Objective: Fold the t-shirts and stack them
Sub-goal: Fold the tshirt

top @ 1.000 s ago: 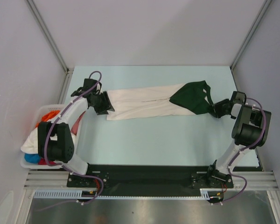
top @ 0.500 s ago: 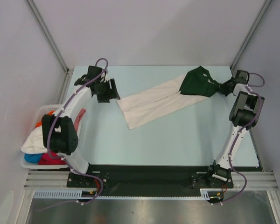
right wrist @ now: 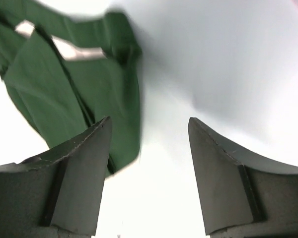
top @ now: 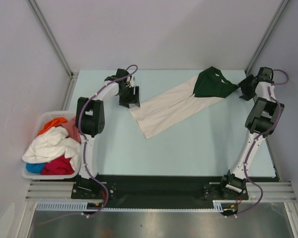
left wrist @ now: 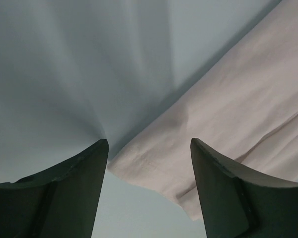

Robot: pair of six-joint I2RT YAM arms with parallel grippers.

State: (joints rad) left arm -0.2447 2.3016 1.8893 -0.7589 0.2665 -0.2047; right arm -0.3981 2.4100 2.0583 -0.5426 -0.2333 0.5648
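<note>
Next, my left gripper grabs the outer hem corner of the cream-white t-shirt, to turn the t-shirt straight for folding.
A cream-white t-shirt point(top: 169, 105) lies on the table as a long folded strip, running from lower left to upper right, with its dark green sleeves point(top: 212, 84) bunched at the far right end. My left gripper point(top: 131, 101) is open just left of the strip's near end; the left wrist view shows the cream hem point(left wrist: 223, 134) between and beyond the jaws, not pinched. My right gripper point(top: 244, 90) is open just right of the green end; the right wrist view shows the green cloth point(right wrist: 69, 84) beside my left finger, free of it. More t-shirts point(top: 52, 144), white, red, orange and blue, fill a basket.
The white plastic basket point(top: 32, 173) stands at the table's left edge, next to the left arm's base. Grey walls enclose the pale blue table point(top: 198, 144) at the back and both sides; the right arm stands close to the right wall.
Both grippers have let go of the shirt. The left arm swung up and right along the back, the right arm moved to the far right corner. The shirt now lies diagonally.
</note>
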